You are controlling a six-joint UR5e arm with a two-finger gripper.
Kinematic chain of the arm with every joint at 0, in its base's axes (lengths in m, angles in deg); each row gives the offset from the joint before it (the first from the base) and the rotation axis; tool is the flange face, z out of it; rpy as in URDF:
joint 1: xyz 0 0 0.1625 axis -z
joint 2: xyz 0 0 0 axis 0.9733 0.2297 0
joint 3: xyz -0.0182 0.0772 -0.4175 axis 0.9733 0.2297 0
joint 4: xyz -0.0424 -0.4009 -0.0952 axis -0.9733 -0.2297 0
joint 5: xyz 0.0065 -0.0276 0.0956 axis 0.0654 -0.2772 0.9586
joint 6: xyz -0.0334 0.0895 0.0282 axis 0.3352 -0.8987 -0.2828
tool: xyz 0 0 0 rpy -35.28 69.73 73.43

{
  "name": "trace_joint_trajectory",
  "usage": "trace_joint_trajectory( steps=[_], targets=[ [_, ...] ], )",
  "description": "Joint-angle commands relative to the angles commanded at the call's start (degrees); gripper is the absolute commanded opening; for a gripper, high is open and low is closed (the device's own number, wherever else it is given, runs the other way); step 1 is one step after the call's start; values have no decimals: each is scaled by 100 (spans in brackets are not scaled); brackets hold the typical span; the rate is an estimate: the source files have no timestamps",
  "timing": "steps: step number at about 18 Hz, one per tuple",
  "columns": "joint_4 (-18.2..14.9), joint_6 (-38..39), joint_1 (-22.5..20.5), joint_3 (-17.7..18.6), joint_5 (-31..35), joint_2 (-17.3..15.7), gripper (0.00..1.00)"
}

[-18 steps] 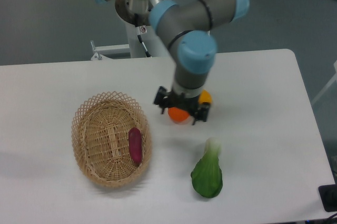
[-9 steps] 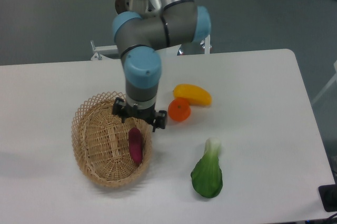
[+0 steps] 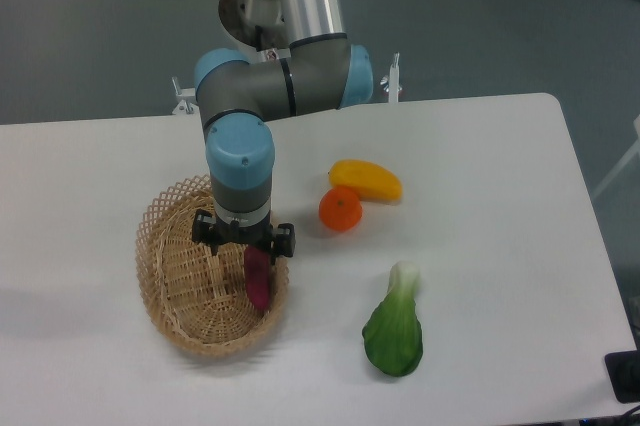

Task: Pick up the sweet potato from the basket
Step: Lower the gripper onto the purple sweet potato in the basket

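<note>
The sweet potato has to be lifted out of the basket (image 3: 175, 276), so my gripper will pick it up by its upper end (image 3: 257, 258) next.
The sweet potato (image 3: 258, 284), a small dark magenta tuber, lies along the right inner side of the tan wicker basket (image 3: 175, 276) at the left of the table. My gripper (image 3: 245, 247) hangs directly over the tuber's upper end, inside the basket's rim. Its dark fingers (image 3: 283, 242) stand apart on either side, so it is open, and nothing is held. The wrist hides the top tip of the sweet potato.
An orange (image 3: 340, 209) and a yellow oblong fruit (image 3: 366, 179) sit right of the basket. A green leafy vegetable (image 3: 394, 331) lies near the front edge. The arm's elbow (image 3: 280, 76) reaches over the table's back edge.
The arm has swung left from above the orange to over the basket. The gripper has come down over the sweet potato's upper end. The produce has not moved.
</note>
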Motion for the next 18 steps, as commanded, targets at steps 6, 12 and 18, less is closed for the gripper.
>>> trace_joint_trajectory(
  steps=[6,12,18],
  targets=[
    [193,9,97,0,132,176,100],
    [220,9,141,27,141,299,100],
    [264,0,149,27,141,325,65]
  ],
)
